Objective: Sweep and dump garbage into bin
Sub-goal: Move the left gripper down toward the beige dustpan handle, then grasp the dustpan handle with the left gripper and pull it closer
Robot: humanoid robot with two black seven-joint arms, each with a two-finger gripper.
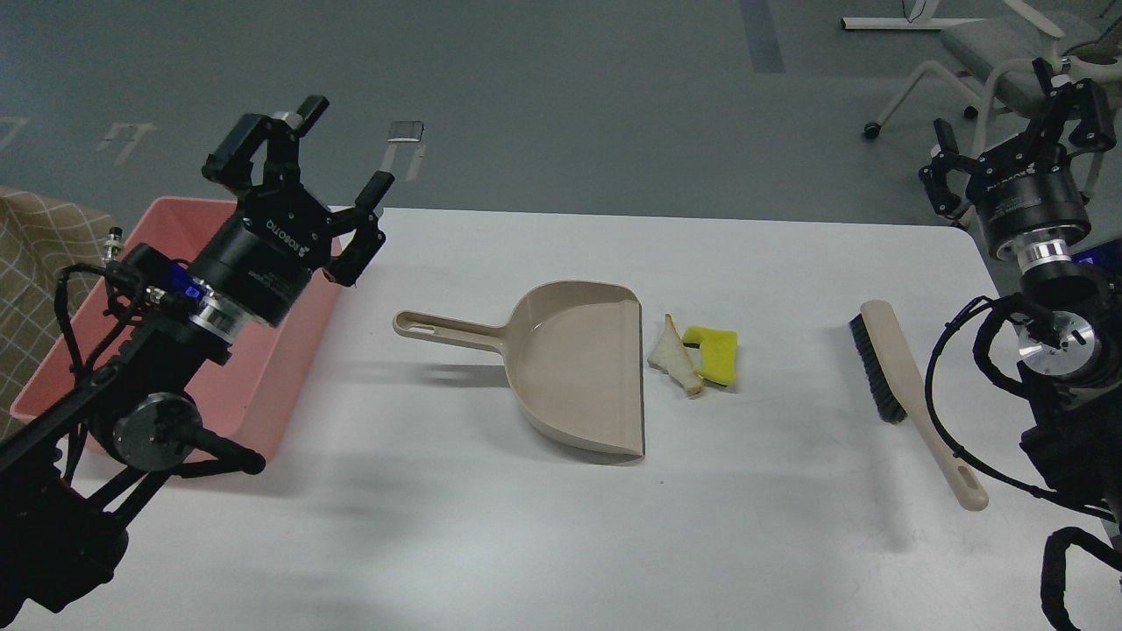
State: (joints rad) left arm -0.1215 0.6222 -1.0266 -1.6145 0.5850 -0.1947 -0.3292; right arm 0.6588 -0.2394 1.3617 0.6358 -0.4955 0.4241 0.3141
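I should grab the dustpan by its long handle (447,330) next with my left gripper. Then I can scoop up the garbage (694,356) and tip the dustpan into the bin.
The garbage lies mid-table: a triangular white bread slice (673,358) touching a yellow notched sponge piece (713,353), just right of the beige dustpan's (574,372) open lip. The dustpan's handle points left. A beige brush (912,394) with black bristles lies to the right. The pink bin (289,381) stands at the left edge, partly hidden by my left arm. My left gripper (337,149) is open and empty, raised above the bin's right rim, left of the dustpan handle. My right gripper (1008,131) is open and empty, raised beyond the table's far right corner.
The white table (561,526) has its far edge near the top third of the view. A checked cloth (35,263) shows at the left. A grey chair (982,61) stands on the floor beyond the right corner.
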